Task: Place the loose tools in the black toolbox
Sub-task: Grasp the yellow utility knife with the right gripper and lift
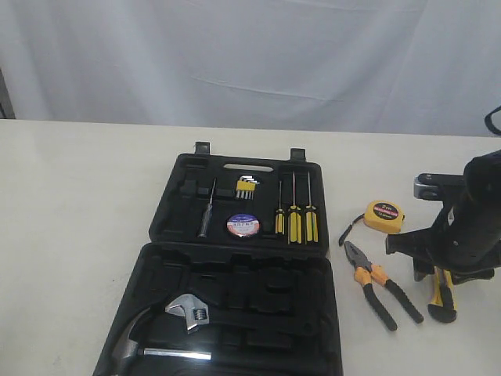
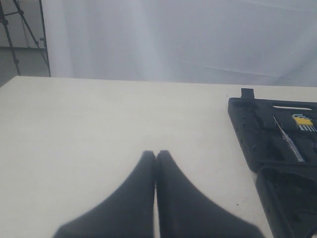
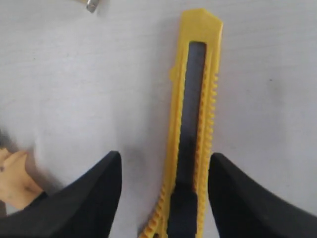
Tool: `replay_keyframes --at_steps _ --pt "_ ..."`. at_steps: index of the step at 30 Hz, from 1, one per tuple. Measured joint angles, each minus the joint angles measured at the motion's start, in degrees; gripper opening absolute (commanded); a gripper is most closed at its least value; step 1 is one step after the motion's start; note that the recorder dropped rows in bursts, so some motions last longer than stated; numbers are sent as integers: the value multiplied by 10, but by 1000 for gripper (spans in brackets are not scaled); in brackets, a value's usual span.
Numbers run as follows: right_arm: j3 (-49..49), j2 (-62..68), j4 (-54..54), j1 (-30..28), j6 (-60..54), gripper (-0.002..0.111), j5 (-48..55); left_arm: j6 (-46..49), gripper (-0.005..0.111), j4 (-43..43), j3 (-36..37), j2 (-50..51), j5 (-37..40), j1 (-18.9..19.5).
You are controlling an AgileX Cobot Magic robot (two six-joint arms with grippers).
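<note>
My right gripper grabs the utility knife by its ribbed body at the black slider (image 3: 184, 198) next. Then the knife is free to go into the black toolbox.
The black toolbox (image 1: 235, 258) lies open in the middle of the table. The small dark tape roll (image 1: 242, 225) with its blue-white label sits in its far half. To the right of the box, on the table, lie the yellow tape measure (image 1: 383, 215) and the orange-and-black-handled pliers (image 1: 381, 291). The yellow-and-black utility knife (image 3: 192, 129) lies flat on the table between the spread fingers of my right gripper (image 3: 165, 159), which is open and straddles its middle without touching it. My left gripper (image 2: 155, 154) is shut and empty, over bare table left of the box (image 2: 277, 148).
Yellow-handled screwdrivers (image 1: 293, 222), a hex-key set (image 1: 246, 189) and a thin dark screwdriver (image 1: 207, 208) sit in the box's far half. The silver wrench (image 1: 190, 311) and hammer (image 1: 149, 341) lie in its near half. A white curtain hangs behind the table.
</note>
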Motion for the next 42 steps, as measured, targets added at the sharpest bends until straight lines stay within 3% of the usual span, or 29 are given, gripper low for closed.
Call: replay_keyframes --at_steps 17,20,23,24,36,41,42 --pt "-1 26 -2 0 14 51 -15 0 0 0 0 0 0 0" --pt "-1 26 -2 0 14 36 -15 0 0 0 0 0 0 0" --pt "-1 27 -2 0 14 5 -14 0 0 0 0 0 0 0" --pt "-1 27 -2 0 14 0 -12 0 0 0 0 0 0 0" --pt "-13 -16 -9 10 8 -1 47 0 0 0 0 0 0 0" --pt "-34 -80 -8 75 -3 -1 71 0 0 0 0 0 0 0" --pt "-64 -96 -6 120 -5 -1 102 0 0 0 0 0 0 0"
